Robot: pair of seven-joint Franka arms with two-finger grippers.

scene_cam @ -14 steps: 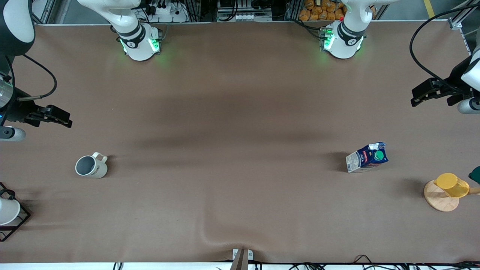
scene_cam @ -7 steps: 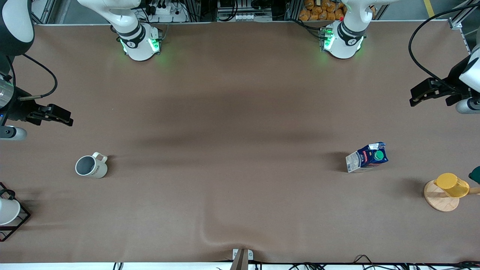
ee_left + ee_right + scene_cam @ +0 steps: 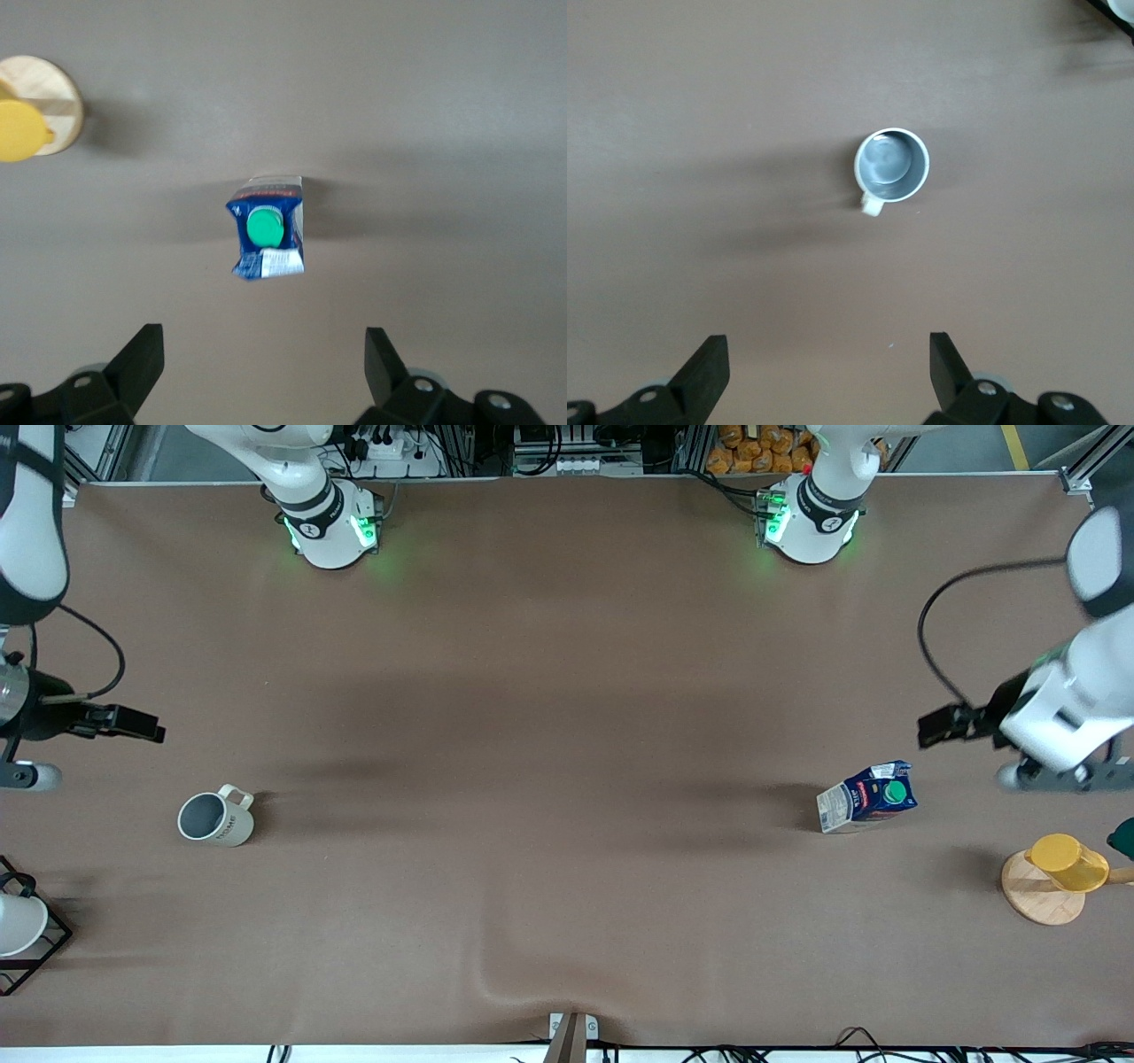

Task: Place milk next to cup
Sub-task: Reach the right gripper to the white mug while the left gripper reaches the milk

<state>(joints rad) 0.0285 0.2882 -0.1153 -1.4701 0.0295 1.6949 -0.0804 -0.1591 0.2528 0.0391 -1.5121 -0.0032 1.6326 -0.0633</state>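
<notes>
My right gripper is going to grab the cup's rim [image 3: 182, 825] next, to put the milk [image 3: 866, 797] and the cup side by side.
The milk [image 3: 866, 797], a dark-blue carton with a green cap, stands on the table toward the left arm's end. It also shows in the left wrist view [image 3: 267, 228]. The cup [image 3: 215, 818], an off-white mug with a grey inside, stands toward the right arm's end, far from the milk. It also shows in the right wrist view [image 3: 891, 166]. My left gripper [image 3: 939, 726] is open and empty in the air beside the milk, apart from it [image 3: 264, 354]. My right gripper [image 3: 133, 724] is open and empty above the table beside the cup [image 3: 829, 359].
A yellow cup [image 3: 1067, 861] sits on a round wooden stand [image 3: 1036, 903] at the left arm's end, nearer the camera than the milk. A black wire rack [image 3: 40, 948] holding a white object stands at the right arm's end. The table cover has a wrinkle [image 3: 514, 988] at the near edge.
My left arm has swung in from the table's end, bringing its gripper close to the milk. My right gripper has shifted slightly toward the cup. The milk and cup have not moved.
</notes>
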